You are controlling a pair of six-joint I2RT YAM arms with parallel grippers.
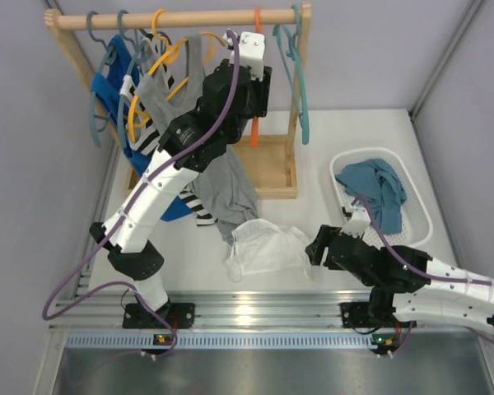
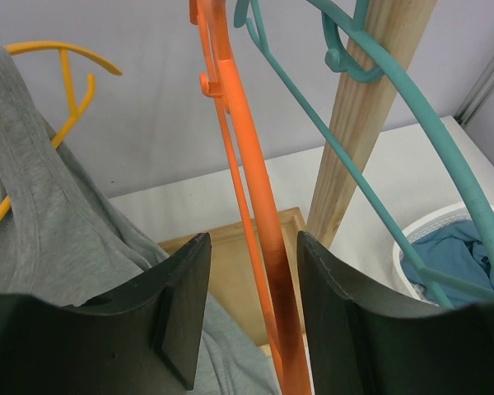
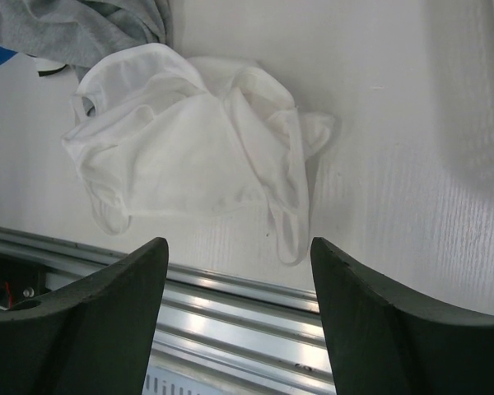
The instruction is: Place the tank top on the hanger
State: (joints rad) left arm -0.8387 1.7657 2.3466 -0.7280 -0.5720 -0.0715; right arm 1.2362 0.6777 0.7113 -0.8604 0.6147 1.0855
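Note:
The left gripper grabs the orange hanger (image 1: 258, 18) by its near arm (image 1: 255, 123) next, so the far arm stays free for the tank top's strap.
The white tank top (image 1: 266, 247) lies crumpled on the table near the front rail, and it also shows in the right wrist view (image 3: 189, 148), with a strap loop (image 3: 288, 234) pointing at the rail. The orange hanger (image 1: 258, 18) hangs by its hook on the wooden rail. In the left wrist view the orange hanger (image 2: 251, 164) runs down between my left gripper's (image 2: 253, 247) open jaws, close to the right finger (image 2: 346, 313). The left gripper (image 1: 259, 86) is raised at the rack. My right gripper (image 3: 239, 255) is open and empty, low beside the tank top's right edge (image 1: 317, 247).
A grey tank top (image 1: 189, 74) hangs on a yellow-orange hanger (image 1: 160, 45). Teal hangers (image 1: 296, 74) hang by the rack's right post (image 2: 370, 132). A white basket (image 1: 420, 197) with a teal-blue garment (image 1: 379, 185) stands at the right. The rack's wooden base tray (image 1: 276, 169) sits behind.

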